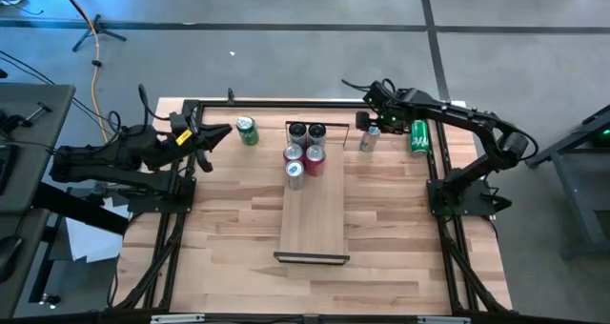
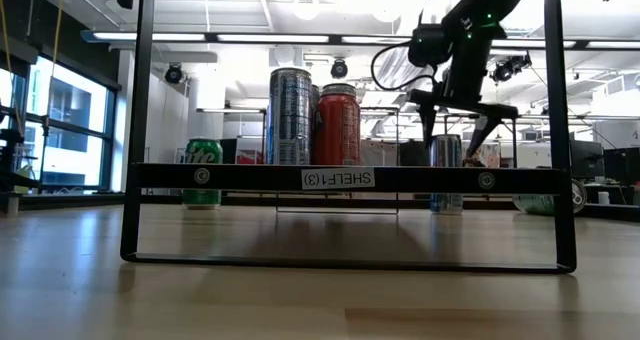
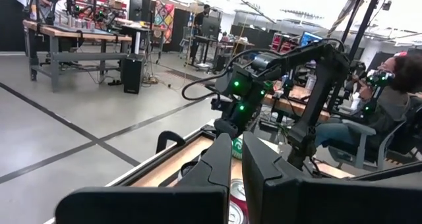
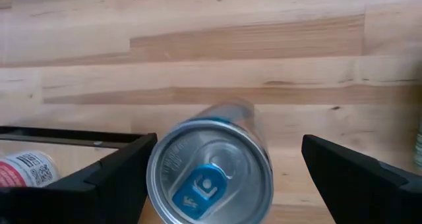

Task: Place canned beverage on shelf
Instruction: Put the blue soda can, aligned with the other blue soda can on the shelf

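Note:
The fingers of the robot's right gripper reach down around the silver can (image 1: 370,139) (image 4: 210,171), so they would hold the can if they closed now. The right gripper should close on the can.
The shelf (image 1: 313,210) is a narrow pale board lying along the table's middle, and several cans (image 1: 305,151) stand on its far end. A silver canned beverage (image 4: 210,174) stands upright on the tabletop to the right of that end. My right gripper (image 4: 229,138) hangs open over it, pointing steeply down. One finger is on each side of the can's top, and I see no touch. My left gripper (image 1: 217,133) is shut and level at the far left, beside an upright green can (image 1: 248,131).
Another green can (image 1: 418,137) lies on its side at the far right, close to the right arm. The shelf's dark end frame (image 2: 338,178) stands across the near low view. Bare wood lies along the table's near half.

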{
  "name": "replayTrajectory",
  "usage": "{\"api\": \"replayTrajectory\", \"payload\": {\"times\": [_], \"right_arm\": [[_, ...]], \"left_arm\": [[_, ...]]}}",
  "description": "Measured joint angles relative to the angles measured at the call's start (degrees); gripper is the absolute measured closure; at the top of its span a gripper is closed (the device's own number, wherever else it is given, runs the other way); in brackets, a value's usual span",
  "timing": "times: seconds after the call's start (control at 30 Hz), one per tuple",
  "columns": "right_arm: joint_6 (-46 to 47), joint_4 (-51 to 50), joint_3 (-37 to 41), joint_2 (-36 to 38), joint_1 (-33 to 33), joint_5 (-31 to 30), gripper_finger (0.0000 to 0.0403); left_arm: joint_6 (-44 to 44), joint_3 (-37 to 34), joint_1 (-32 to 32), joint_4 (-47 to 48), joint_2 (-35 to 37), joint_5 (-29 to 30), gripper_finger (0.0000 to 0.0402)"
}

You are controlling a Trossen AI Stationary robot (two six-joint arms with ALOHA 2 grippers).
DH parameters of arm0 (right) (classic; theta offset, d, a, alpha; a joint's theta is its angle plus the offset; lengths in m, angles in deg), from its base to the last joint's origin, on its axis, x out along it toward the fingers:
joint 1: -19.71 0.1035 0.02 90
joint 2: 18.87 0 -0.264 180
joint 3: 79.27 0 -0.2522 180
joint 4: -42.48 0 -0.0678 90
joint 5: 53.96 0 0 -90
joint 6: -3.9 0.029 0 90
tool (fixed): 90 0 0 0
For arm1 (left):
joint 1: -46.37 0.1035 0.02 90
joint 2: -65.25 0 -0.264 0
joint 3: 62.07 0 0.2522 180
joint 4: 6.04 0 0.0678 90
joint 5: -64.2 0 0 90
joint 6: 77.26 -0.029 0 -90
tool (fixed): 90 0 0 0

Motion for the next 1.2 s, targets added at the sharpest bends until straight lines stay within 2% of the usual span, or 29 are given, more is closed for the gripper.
{"api": "replayTrajectory", "payload": {"times": [0.27,0.6,1.0,1.2], "right_arm": [[0.22,-0.17,-0.01,0.00,0.00,-0.95,0.0057],[-0.28,-1.37,-0.01,0.04,1.31,-2.66,0.0172],[-4.48,-2.09,-0.03,0.24,2.23,-1.96,0.0173],[-8.68,-5.79,-1.00,5.01,3.78,-2.13,0.0173]], "left_arm": [[1.03,0.00,-0.02,0.04,-0.02,0.00,0.0401],[1.07,0.00,-0.01,0.03,-0.02,0.00,0.0401],[2.27,0.00,-0.01,0.25,0.00,0.01,0.0401],[2.56,0.00,-0.02,1.79,0.00,0.00,0.0401]]}}
